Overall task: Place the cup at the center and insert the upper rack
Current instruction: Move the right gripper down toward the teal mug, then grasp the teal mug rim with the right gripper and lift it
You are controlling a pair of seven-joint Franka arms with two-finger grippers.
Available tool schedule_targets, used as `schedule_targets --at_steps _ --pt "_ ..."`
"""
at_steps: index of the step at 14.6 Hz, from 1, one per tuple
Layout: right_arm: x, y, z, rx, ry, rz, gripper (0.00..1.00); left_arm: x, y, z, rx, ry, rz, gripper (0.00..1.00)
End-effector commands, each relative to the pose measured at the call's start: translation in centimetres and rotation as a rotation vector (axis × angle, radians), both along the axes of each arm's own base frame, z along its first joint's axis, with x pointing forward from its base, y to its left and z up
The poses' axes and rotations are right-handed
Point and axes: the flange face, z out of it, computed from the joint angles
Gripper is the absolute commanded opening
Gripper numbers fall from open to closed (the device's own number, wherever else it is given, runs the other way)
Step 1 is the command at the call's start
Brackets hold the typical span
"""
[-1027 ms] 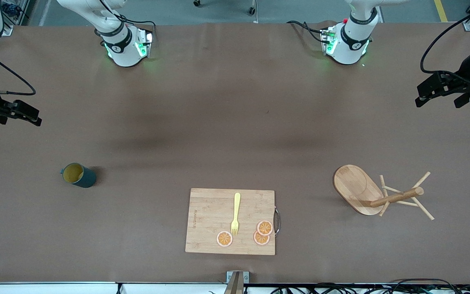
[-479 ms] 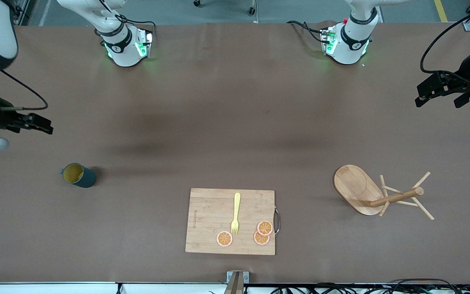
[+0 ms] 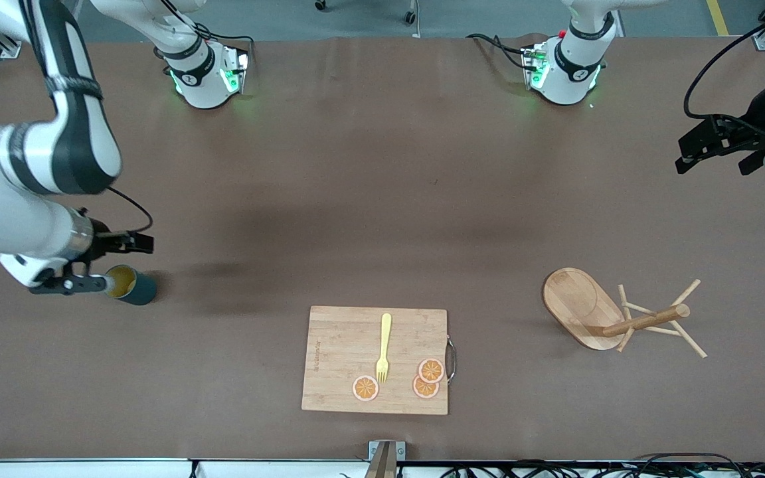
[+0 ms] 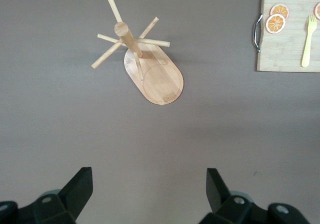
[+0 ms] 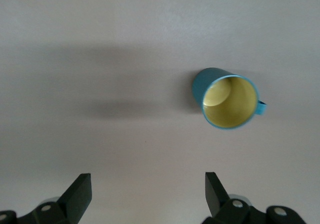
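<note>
The right gripper grips the teal-blue cup by its rim [image 3: 109, 281] [image 5: 204, 103] opposite the cup's handle next, to place it at the table's center.
The teal-blue cup [image 3: 135, 287] with a yellow inside stands upright near the right arm's end of the table. My right gripper [image 3: 138, 243] hangs open and empty just above and beside it. In the right wrist view the cup [image 5: 227, 100] lies ahead of the open fingers [image 5: 80, 191], off to one side, not between them. The wooden mug tree [image 3: 582, 305] stands on its oval base near the left arm's end, also seen in the left wrist view [image 4: 155, 77]. My left gripper [image 3: 716, 162] waits open and empty, high over the table's edge.
A bamboo cutting board [image 3: 342, 352] with a yellow fork [image 3: 384, 348] and three orange slices lies at the middle of the table's near edge. It also shows in the left wrist view [image 4: 285, 44]. Both arm bases stand along the table's back edge.
My right arm has swung in from the table's end and come down next to the cup. The left arm, the cup and the mug tree have not moved.
</note>
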Motion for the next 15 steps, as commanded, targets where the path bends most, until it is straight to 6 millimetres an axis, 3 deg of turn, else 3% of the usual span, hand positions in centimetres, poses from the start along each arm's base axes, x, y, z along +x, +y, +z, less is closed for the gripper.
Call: schedule_targets --at_steps 1,4,6,7,13,15 --pt "-0.2 -1.1 -4.5 -0.004 0.028 -0.019 1.00 -0.9 0.0 0.5 0.003 -0.006 -0.019 1.00" --pt "-1.2 -2.7 -7.8 -0.003 0.014 -0.041 1.00 -0.9 0.0 0.5 0.003 -0.006 -0.019 1.00" --pt "-0.7 -3.9 -10.0 -0.004 -0.006 -0.061 1.00 -0.9 0.0 0.5 0.003 -0.006 -0.019 1.00" --pt "-0.4 -5.2 -10.2 -0.004 -0.027 -0.082 1.00 -0.9 0.0 0.5 0.003 -0.006 -0.019 1.00" --pt "0.2 -6.1 -13.1 -0.007 -0.051 -0.090 1.00 -0.9 0.0 0.5 0.003 -0.006 -0.019 1.00" --pt "0.1 -6.1 -13.8 -0.008 -0.040 -0.090 0.86 -0.9 0.0 0.5 0.003 -0.006 -0.019 1.00"
